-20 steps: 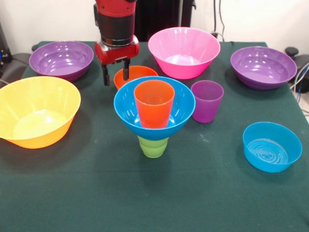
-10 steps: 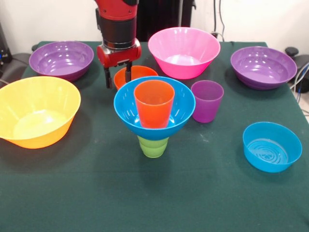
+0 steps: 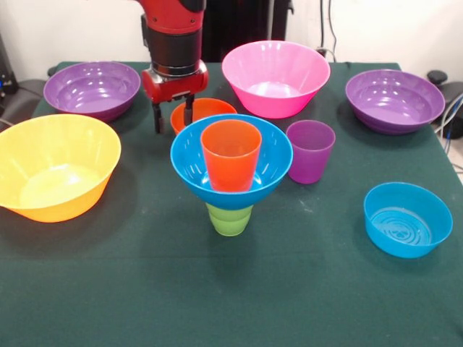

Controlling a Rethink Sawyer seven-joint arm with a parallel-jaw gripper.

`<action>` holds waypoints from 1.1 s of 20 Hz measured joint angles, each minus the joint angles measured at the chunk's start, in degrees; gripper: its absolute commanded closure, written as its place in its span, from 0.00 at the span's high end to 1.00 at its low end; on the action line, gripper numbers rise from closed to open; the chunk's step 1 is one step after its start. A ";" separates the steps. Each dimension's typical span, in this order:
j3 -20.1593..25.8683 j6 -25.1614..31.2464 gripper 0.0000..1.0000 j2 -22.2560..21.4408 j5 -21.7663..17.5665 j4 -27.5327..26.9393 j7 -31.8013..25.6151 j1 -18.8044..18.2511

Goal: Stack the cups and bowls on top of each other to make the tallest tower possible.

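Observation:
The gripper pinches the small orange bowl by its thin rim (image 3: 174,118) next, since the small orange bowl's round opening (image 3: 205,109) is wider than my open fingers.
The tower in the middle of the table is a green cup (image 3: 230,220) bearing a medium blue bowl (image 3: 189,168), with an orange cup (image 3: 231,156) standing inside that bowl. Just behind it a small orange bowl (image 3: 206,110) sits on the cloth. My gripper (image 3: 173,121) hangs over this bowl's left rim and is open: one finger is outside the rim, the other over the bowl's inside. A purple cup (image 3: 310,151) stands to the right of the tower.
A large yellow-orange bowl (image 3: 54,168) lies at the left and a pink bowl (image 3: 275,77) at the back. Purple bowls sit at the back left (image 3: 92,89) and back right (image 3: 394,100). A shallow blue bowl (image 3: 407,219) rests at the right.
The gripper has sunk slightly at the small orange bowl's left rim, with its fingers equally far apart. The cups and bowls have not moved.

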 measured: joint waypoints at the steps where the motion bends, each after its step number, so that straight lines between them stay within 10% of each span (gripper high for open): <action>1: -0.24 0.00 1.00 0.01 0.00 -0.14 0.00 0.15; 22: -1.56 0.00 1.00 2.17 0.00 -1.99 0.00 1.33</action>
